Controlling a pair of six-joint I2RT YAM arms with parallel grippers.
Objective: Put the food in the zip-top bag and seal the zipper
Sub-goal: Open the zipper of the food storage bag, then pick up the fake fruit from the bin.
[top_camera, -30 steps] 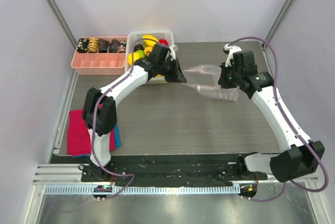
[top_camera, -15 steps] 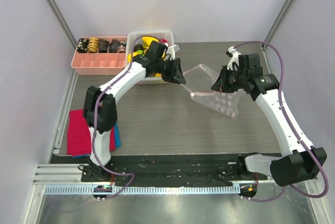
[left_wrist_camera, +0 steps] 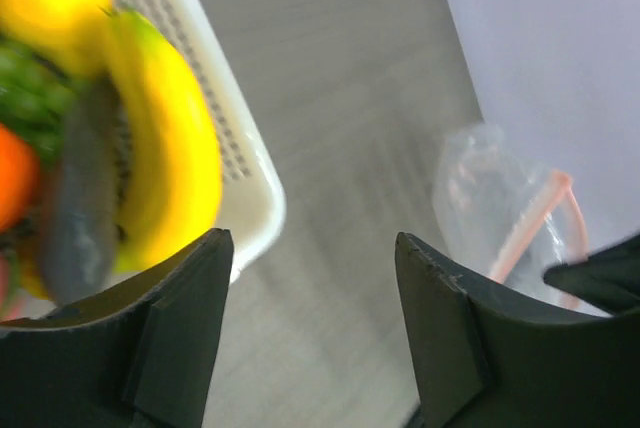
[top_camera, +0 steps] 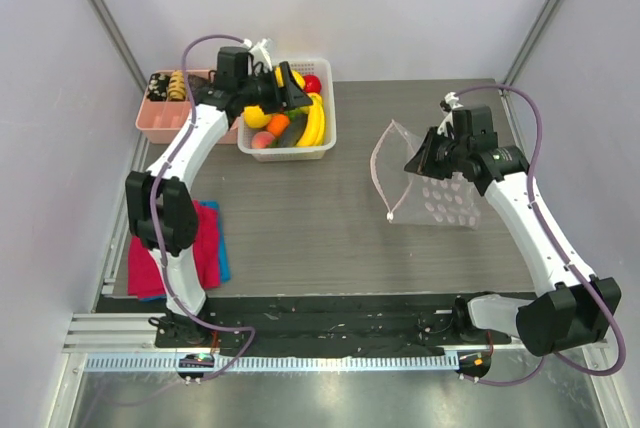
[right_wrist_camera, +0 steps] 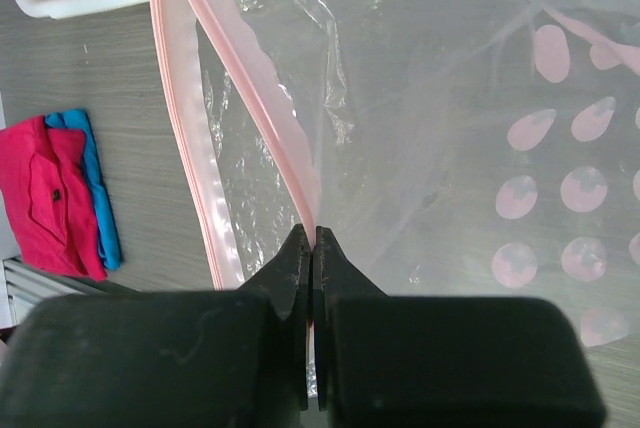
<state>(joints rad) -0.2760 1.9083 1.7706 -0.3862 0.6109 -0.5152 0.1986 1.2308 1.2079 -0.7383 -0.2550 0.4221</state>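
Observation:
My left gripper grabs the banana across its body (top_camera: 315,122) next, which leaves the banana's end away from the green tip free to enter the bag (top_camera: 445,193).
The food lies in a white slatted basket (top_camera: 325,133): a banana (top_camera: 316,123), an orange piece (top_camera: 278,124), a yellow fruit (top_camera: 257,116) and a red piece (top_camera: 313,82). My left gripper (top_camera: 290,88) hovers over the basket, open and empty. In the left wrist view the gripper (left_wrist_camera: 315,278) shows bare table between its fingers, with the banana (left_wrist_camera: 170,158) to the left. The zip-top bag (top_camera: 445,193) hangs at the right, mouth gaping leftward. My right gripper (right_wrist_camera: 313,238) is shut on the pink zipper (right_wrist_camera: 255,78) at the bag's (right_wrist_camera: 450,98) upper mouth edge.
A pink divided tray (top_camera: 190,130) with dark rolled-up socks stands left of the basket. Red and blue cloths (top_camera: 165,248) lie at the near left. The basket's corner (right_wrist_camera: 70,3) and the cloths (right_wrist_camera: 50,198) also show past the bag in the right wrist view.
My left gripper let go of the bag's mouth, opened, and swung back left over the basket. The right gripper kept its grip and the bag now hangs lower and to the right.

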